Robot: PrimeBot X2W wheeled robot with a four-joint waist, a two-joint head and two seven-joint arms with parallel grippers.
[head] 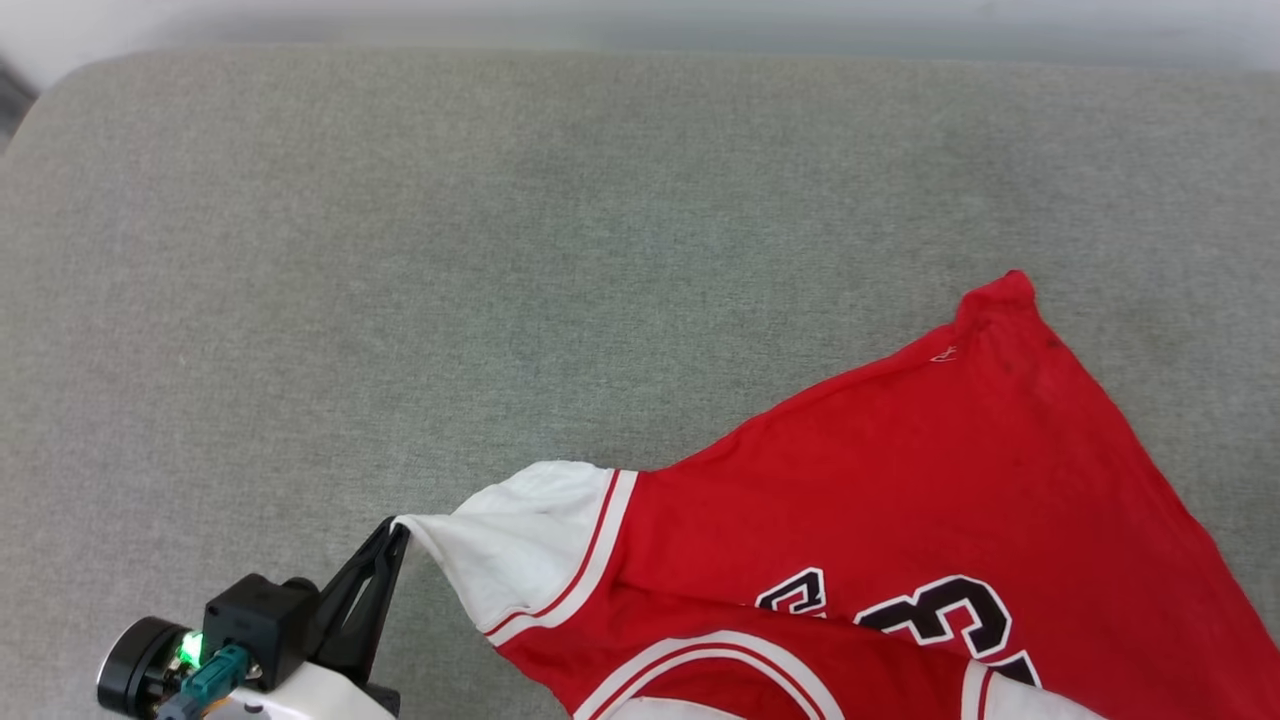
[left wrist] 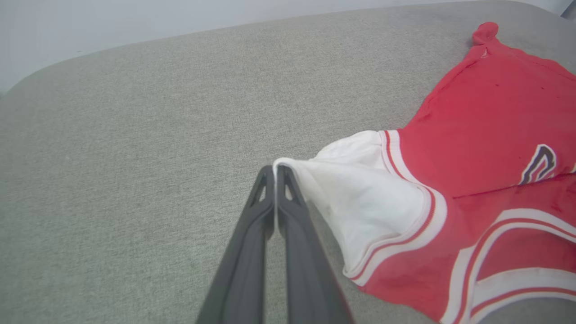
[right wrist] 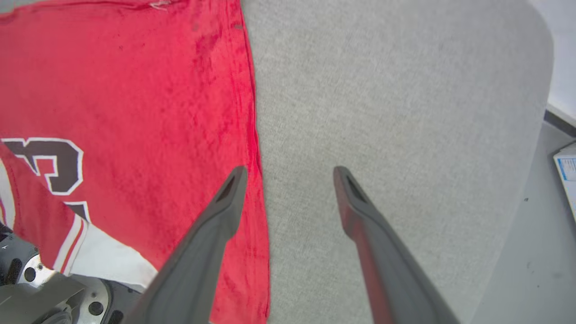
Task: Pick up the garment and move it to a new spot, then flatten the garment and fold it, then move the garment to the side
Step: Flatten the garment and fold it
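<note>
My right gripper is going to grab the red jersey [head: 912, 468] by its hem corner [head: 1011, 289] next, so that the jersey can be straightened and folded.
The garment [head: 950, 470], a red jersey with white sleeves and black numerals, lies spread on the lower right of the grey padded surface [head: 500, 250]. My left gripper [head: 398, 528] is shut on the tip of its white sleeve [left wrist: 360, 198], which stretches taut toward the fingertips. In the left wrist view the two fingers [left wrist: 275, 168] meet at that sleeve corner. My right gripper [right wrist: 290, 171] stands open above the garment's [right wrist: 135, 90] straight red side edge. Its left finger [right wrist: 225, 202] hangs over the fabric, its right finger [right wrist: 360, 207] is over bare surface, and nothing is between them.
The grey surface stretches wide to the left and far side. Its rounded right edge [right wrist: 540, 112] drops to a grey floor, where a white box [right wrist: 567, 171] lies. Part of my metal body [right wrist: 45, 292] shows below the garment's near end.
</note>
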